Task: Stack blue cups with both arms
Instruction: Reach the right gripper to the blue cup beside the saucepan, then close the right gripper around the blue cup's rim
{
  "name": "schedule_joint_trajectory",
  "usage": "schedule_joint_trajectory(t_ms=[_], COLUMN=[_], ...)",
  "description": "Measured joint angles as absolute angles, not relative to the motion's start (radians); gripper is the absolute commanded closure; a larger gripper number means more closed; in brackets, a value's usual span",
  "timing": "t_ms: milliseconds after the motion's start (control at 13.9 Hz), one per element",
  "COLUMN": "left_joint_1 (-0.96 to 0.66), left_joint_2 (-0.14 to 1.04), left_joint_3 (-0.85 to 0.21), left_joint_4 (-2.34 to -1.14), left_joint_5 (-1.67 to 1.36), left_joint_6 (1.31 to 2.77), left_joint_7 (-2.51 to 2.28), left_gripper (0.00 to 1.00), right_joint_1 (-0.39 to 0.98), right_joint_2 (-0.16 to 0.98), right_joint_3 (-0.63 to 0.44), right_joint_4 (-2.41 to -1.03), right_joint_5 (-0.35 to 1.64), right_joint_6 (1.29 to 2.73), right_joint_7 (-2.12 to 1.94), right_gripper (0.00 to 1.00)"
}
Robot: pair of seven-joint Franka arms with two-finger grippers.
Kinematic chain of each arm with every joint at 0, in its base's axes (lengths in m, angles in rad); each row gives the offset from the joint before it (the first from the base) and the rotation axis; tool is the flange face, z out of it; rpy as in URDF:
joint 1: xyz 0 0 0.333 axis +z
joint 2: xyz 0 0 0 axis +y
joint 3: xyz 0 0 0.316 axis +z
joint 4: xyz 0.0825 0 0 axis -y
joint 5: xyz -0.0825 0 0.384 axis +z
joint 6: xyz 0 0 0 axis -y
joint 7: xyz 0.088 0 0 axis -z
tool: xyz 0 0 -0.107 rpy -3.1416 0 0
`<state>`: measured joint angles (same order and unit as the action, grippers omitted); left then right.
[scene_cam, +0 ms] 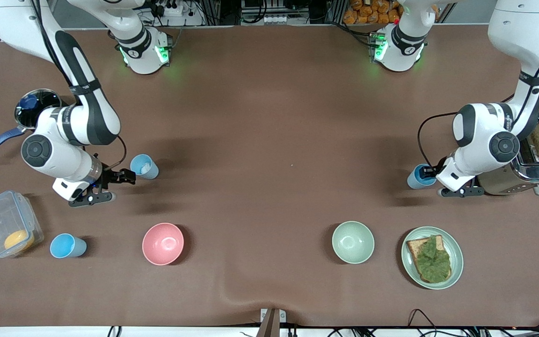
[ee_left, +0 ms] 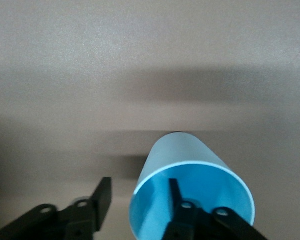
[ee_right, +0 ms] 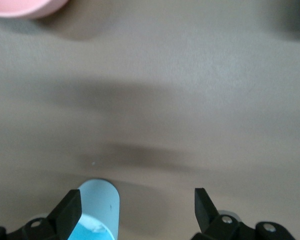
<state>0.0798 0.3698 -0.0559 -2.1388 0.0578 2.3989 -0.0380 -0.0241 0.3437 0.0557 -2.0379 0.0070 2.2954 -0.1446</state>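
The blue cup needs to be stacked with the cup by the toaster, so my right gripper should next take hold of it by its rim (scene_cam: 133, 163).
Three blue cups stand on the brown table. One cup (scene_cam: 144, 166) is at the right arm's end. My right gripper (scene_cam: 115, 187) is still well above it, open, with the cup (ee_right: 97, 210) not yet touched by either finger (ee_right: 70, 212). A second cup (scene_cam: 419, 177) stands by the toaster. My left gripper (scene_cam: 432, 175) is open at it, one finger (ee_left: 176, 194) inside the cup (ee_left: 182, 157) and the other (ee_left: 102, 192) outside, so the cup's wall stands between them. A third cup (scene_cam: 67, 245) stands alone, nearer the front camera.
A pink bowl (scene_cam: 163, 243), a pale green bowl (scene_cam: 353, 242) and a plate with toast and lettuce (scene_cam: 432, 257) line the near side. A clear lidded box (scene_cam: 5, 224) and a pan (scene_cam: 35, 110) are at the right arm's end. A toaster (scene_cam: 531, 166) is beside the left gripper.
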Motion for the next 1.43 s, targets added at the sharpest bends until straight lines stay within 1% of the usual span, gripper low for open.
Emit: schedule_joint_trajectory(t_ms=[143,502,646,717,861,1004,1076,1219,1291,1435], left_joint_1=[0.080,0.080,0.080,0.080,0.080,0.080,0.080,0.080,0.080,0.079], left_joint_2=[0.370,0.367,0.367,0.367,0.367,0.367,0.368,0.367,0.364,0.346], left_joint_3=[-0.056,-0.060,-0.060,-0.060,-0.060,-0.059,-0.059,-0.059,-0.059,-0.062], left_joint_4=[-2.138,-2.131,-2.131,-2.131,-2.130,-2.129,-2.128,-2.118,-2.107,-2.082], left_joint_5=[0.058,0.058,0.058,0.058,0.058,0.058,0.058,0.058,0.058,0.058], left_joint_6=[2.399,2.398,2.398,2.398,2.398,2.398,2.398,2.398,2.394,2.360], left_joint_7=[-0.037,-0.035,-0.035,-0.035,-0.029,-0.023,-0.022,-0.021,-0.020,-0.018], left_gripper=[1.00,1.00,1.00,1.00,1.00,1.00,1.00,1.00,1.00,1.00], right_joint_1=[-0.025,-0.025,-0.025,-0.025,-0.025,-0.025,-0.024,-0.023,-0.020,-0.009], right_joint_2=[0.330,0.290,0.280,0.279,0.279,0.279,0.279,0.279,0.279,0.279], right_joint_3=[0.055,0.056,0.056,0.057,0.058,0.059,0.059,0.061,0.062,0.065], right_joint_4=[-2.056,-2.178,-2.198,-2.200,-2.204,-2.211,-2.213,-2.215,-2.215,-2.215], right_joint_5=[0.007,0.006,0.006,0.006,0.008,0.010,0.015,0.039,0.053,0.072], right_joint_6=[2.285,2.343,2.347,2.347,2.349,2.353,2.354,2.354,2.354,2.354], right_joint_7=[-0.148,-0.149,-0.149,-0.149,-0.149,-0.149,-0.149,-0.148,-0.148,-0.148], right_gripper=[0.00,0.00,0.00,0.02,0.27,0.57,0.70,0.93,1.00,1.00])
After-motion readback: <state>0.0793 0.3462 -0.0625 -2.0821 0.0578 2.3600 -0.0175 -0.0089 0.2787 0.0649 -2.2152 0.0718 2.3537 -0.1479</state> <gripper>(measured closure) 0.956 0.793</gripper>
